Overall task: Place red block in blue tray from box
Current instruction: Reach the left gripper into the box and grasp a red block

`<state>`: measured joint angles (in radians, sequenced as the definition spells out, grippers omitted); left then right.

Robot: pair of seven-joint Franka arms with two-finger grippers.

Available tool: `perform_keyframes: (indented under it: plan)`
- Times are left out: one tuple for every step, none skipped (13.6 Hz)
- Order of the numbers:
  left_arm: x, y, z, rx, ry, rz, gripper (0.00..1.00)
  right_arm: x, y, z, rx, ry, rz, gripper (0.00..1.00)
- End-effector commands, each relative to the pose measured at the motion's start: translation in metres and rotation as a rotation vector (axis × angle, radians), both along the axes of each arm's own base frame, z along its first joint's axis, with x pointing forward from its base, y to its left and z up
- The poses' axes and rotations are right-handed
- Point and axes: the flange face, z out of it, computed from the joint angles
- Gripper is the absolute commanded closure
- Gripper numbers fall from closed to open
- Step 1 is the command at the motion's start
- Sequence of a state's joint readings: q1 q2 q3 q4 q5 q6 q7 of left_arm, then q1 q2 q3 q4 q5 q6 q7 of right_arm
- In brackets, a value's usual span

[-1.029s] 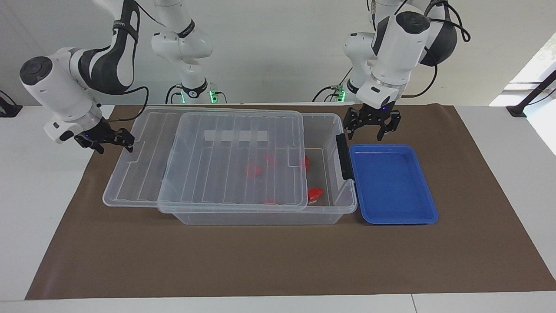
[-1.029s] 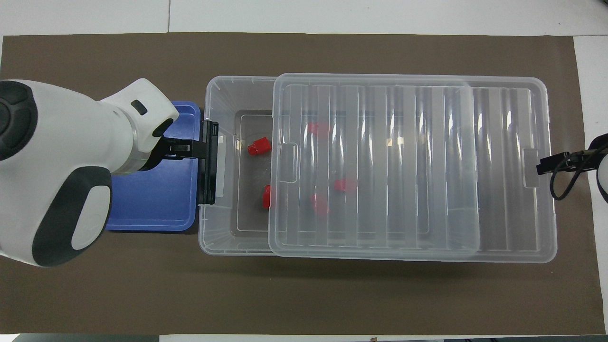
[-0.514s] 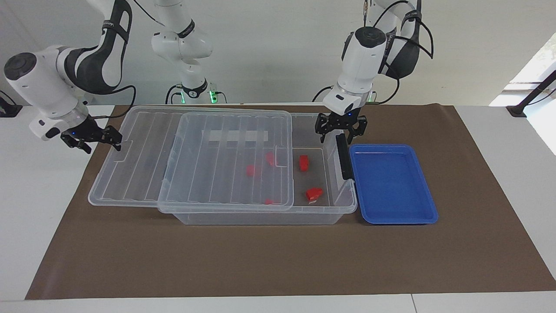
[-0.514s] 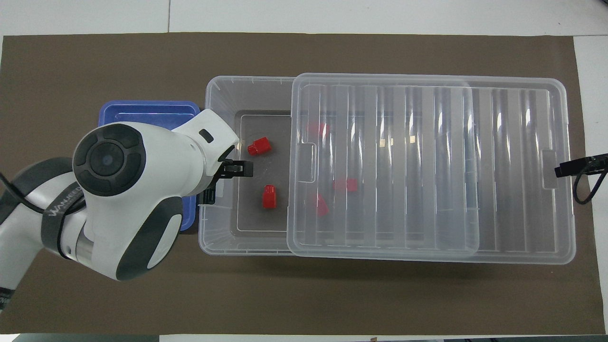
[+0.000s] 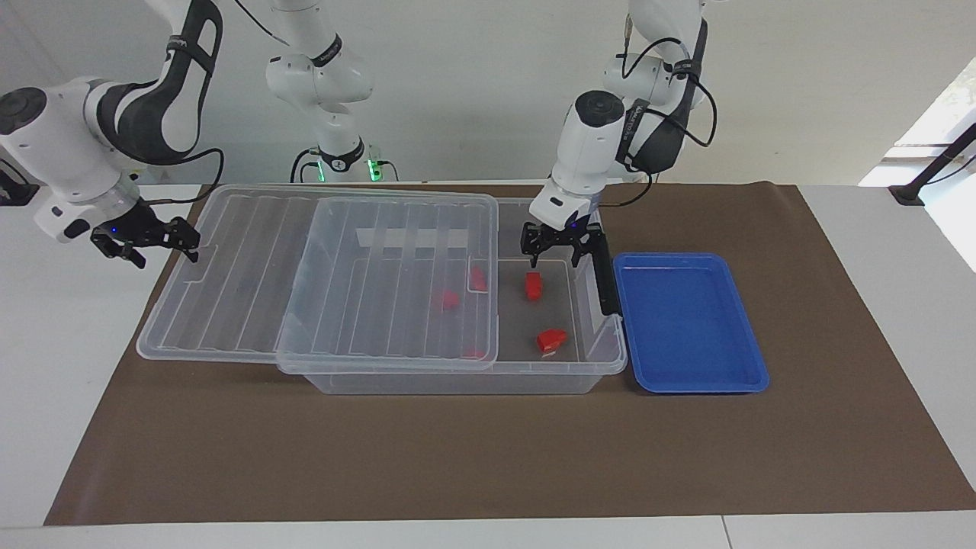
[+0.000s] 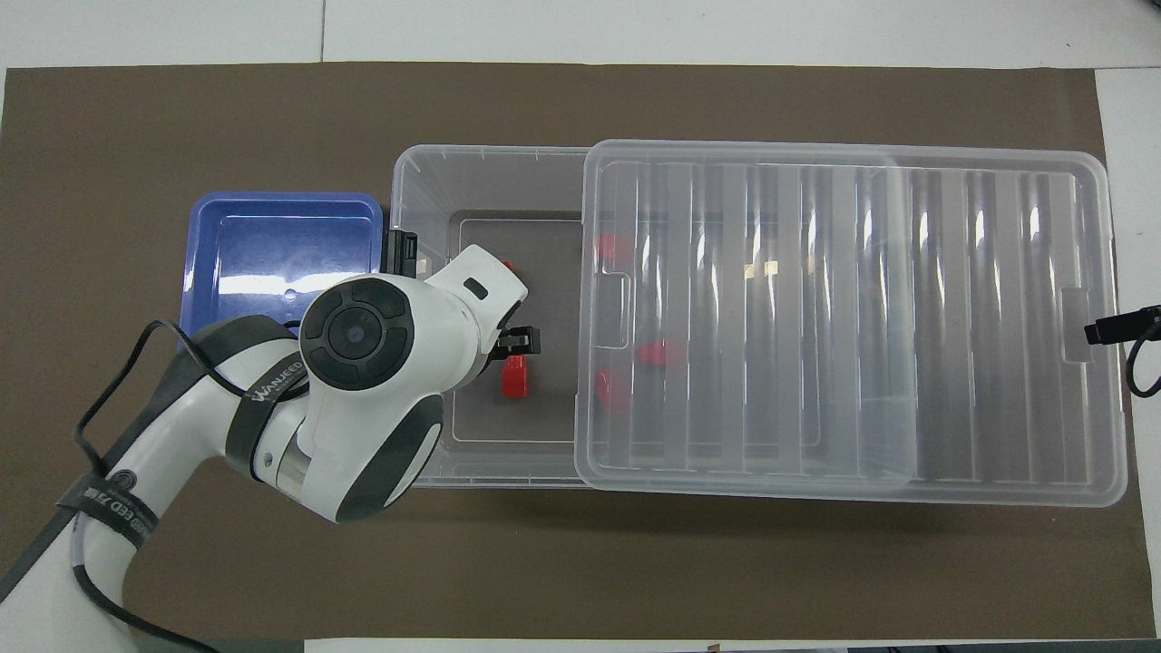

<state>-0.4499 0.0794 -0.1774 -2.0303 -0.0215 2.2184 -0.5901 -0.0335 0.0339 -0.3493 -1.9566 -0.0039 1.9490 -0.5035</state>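
The red block below the robot's left gripper is narrower than the gap between its open fingers, so the left gripper next needs to reach down into the box and close around that block.
The box point(image 5: 457, 381) point(image 6: 408, 172) is a clear bin whose lid point(image 5: 343, 290) point(image 6: 862, 317) is slid partway off toward the right arm's end. A small red block point(image 5: 533, 285) point(image 6: 514, 377) lies on the uncovered floor. My left gripper point(image 5: 554, 248) point(image 6: 515, 345) hangs open over the opening, still well above that block and not touching it. The blue tray point(image 5: 690, 320) point(image 6: 272, 245) sits beside the box's latch end with nothing in it. My right gripper point(image 5: 152, 244) point(image 6: 1111, 328) is open at the lid's end rim.
A wider red piece with a pale edge point(image 5: 551, 340) lies in the opening farther from the robots, mostly hidden by the left arm from overhead. Other red pieces point(image 5: 448, 299) point(image 6: 660, 354) show through the lid. A black latch point(image 5: 605, 278) point(image 6: 402, 254) stands between box and tray.
The lid has slid farther toward the right arm's end, and the right gripper moved with it. My left gripper came from over the tray's edge, past the latch, down over the box opening.
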Motion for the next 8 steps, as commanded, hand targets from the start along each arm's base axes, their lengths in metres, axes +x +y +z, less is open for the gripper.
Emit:
perform_keyframes:
  plan:
    - [-0.007,-0.003,-0.026,-0.020,-0.004,0.019,0.13,-0.005,-0.012,-0.003,-0.012,-0.011,0.032,0.00]
    - [-0.011,-0.009,-0.036,-0.012,0.012,0.013,0.13,-0.007,-0.017,-0.003,-0.012,-0.011,0.034,0.00]
    - [-0.010,-0.009,-0.042,-0.009,0.022,0.030,0.14,-0.008,-0.019,-0.003,-0.011,-0.010,0.037,0.00]
    - [-0.010,-0.010,-0.046,-0.006,0.028,0.042,0.14,-0.010,-0.021,-0.003,-0.011,-0.010,0.039,0.00]
    - [-0.009,-0.009,-0.051,-0.002,0.035,0.046,0.14,-0.010,-0.022,-0.003,-0.011,-0.010,0.040,0.00]
    - [-0.010,-0.009,-0.056,0.002,0.043,0.048,0.14,-0.010,-0.022,-0.003,-0.011,-0.010,0.040,0.00]
    - [-0.012,-0.008,-0.063,0.009,0.053,0.056,0.14,-0.010,-0.023,-0.003,-0.011,-0.010,0.040,0.00]
    - [-0.012,-0.012,-0.072,0.009,0.059,0.080,0.18,-0.012,-0.027,-0.004,-0.011,-0.009,0.034,0.00]
